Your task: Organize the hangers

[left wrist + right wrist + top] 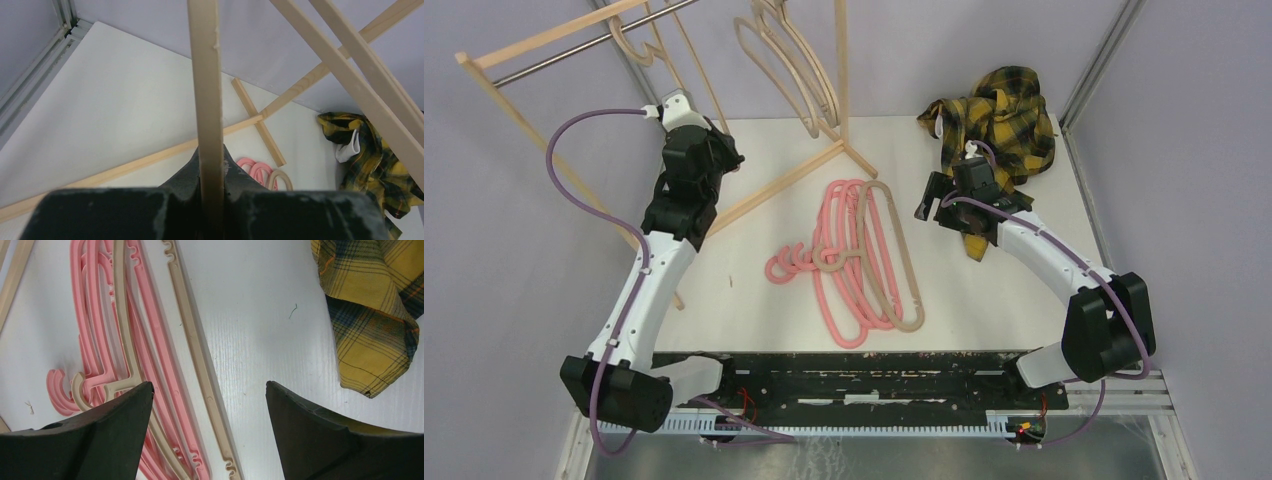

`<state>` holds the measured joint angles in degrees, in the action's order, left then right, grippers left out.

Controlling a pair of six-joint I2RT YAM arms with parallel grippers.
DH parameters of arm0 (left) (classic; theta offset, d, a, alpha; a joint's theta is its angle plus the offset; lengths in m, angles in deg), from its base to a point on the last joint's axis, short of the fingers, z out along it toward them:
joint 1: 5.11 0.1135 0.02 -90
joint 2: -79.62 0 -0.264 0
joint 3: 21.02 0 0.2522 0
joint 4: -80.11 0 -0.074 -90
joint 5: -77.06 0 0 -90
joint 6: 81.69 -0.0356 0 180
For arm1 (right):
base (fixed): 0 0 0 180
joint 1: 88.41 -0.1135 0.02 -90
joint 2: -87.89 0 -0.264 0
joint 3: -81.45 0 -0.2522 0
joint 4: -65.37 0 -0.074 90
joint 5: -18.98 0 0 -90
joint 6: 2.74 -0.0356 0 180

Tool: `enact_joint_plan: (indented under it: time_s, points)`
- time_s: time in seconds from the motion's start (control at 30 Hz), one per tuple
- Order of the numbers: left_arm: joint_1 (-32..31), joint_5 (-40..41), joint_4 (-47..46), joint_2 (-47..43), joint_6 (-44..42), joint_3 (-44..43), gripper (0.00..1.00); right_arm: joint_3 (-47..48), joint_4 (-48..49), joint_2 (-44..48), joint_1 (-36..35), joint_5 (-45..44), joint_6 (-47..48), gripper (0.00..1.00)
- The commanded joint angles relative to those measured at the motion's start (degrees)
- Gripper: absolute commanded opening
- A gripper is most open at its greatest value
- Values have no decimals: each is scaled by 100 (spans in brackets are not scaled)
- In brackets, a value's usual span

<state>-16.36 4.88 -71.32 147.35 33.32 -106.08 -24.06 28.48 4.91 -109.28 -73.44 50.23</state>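
Note:
The beige hanger should stay held in my left gripper until I move it about 8 cm to the right and about 5 cm outward, toward the other hangers, because empty bar of the rack is still between the hanger's hook and them, and the hanger would end up short if released now.
A pile of pink and beige hangers [864, 262] lies in the middle of the white table. More beige hangers [789, 75] hang from the rack's rail. My left gripper [724, 150] is up beside the rack, shut on the thin bar of a beige hanger [206, 75] that runs upright between its jaws [211, 155]. My right gripper [934, 203] hovers open over the right edge of the pile. In the right wrist view a beige hanger bar [192, 335] and pink hangers [95, 300] lie below the wide-open right gripper [209, 387], with nothing touched.
The wooden rack [554, 35] with its metal rail stands at the back left, its base struts [774, 185] resting on the table. A crumpled yellow plaid shirt [999, 120] lies at the back right, just beyond my right gripper. Grey walls close in behind.

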Motion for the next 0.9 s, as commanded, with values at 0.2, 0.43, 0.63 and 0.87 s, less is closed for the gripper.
enact_joint_plan:
  time_s: [0.2,0.43,0.63,0.87]
  points:
    - [38,-462,23,489,324,-912,3,-37,131,211,101,-49,70,91]
    - [41,-856,439,886,280,-1329,3,-131,149,265,200,-33,87,91]
    - [34,-1095,902,1218,-39,-1506,3,-144,228,208,230,52,42,91]
    - [-6,-1241,1233,1547,-397,-1709,3,-83,281,138,238,83,6,91]
